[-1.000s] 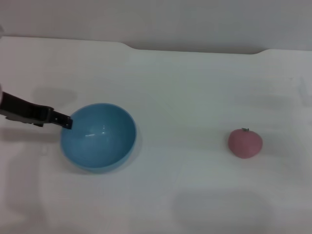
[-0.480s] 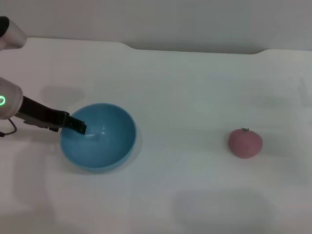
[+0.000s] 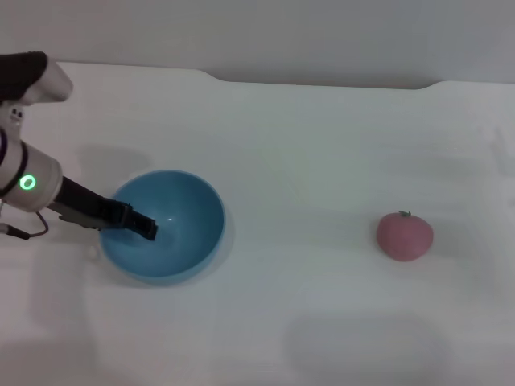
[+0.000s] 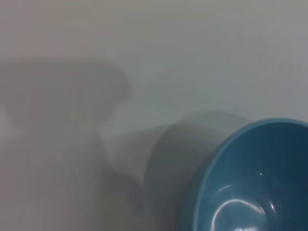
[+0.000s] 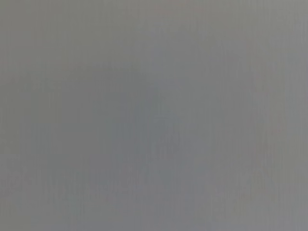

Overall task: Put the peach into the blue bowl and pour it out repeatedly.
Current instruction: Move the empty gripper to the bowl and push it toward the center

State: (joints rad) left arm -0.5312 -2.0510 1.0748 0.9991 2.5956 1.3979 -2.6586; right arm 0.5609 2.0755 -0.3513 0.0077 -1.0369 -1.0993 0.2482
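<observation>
The left gripper should close on the blue bowl now, as its open fingers are on both sides of the bowl's rim (image 3: 102, 236), with one finger reaching down into the hollow (image 3: 158, 248).
The blue bowl (image 3: 165, 225) stands upright and empty on the white table, left of centre; the left wrist view catches part of the blue bowl (image 4: 250, 183). My left gripper (image 3: 145, 227) reaches in from the left over the bowl's left rim, its dark tip inside the bowl. The peach (image 3: 405, 236), pink with a small dark stem, lies on the table far to the right, well apart from the bowl. My right gripper is out of view; the right wrist view is a plain grey surface.
The white table (image 3: 306, 161) runs back to a grey wall with a stepped far edge. A cable hangs by my left arm at the left border.
My left arm has pushed in to the right, carrying the gripper tip from the bowl's left rim to inside the bowl. Bowl and peach have stayed in place.
</observation>
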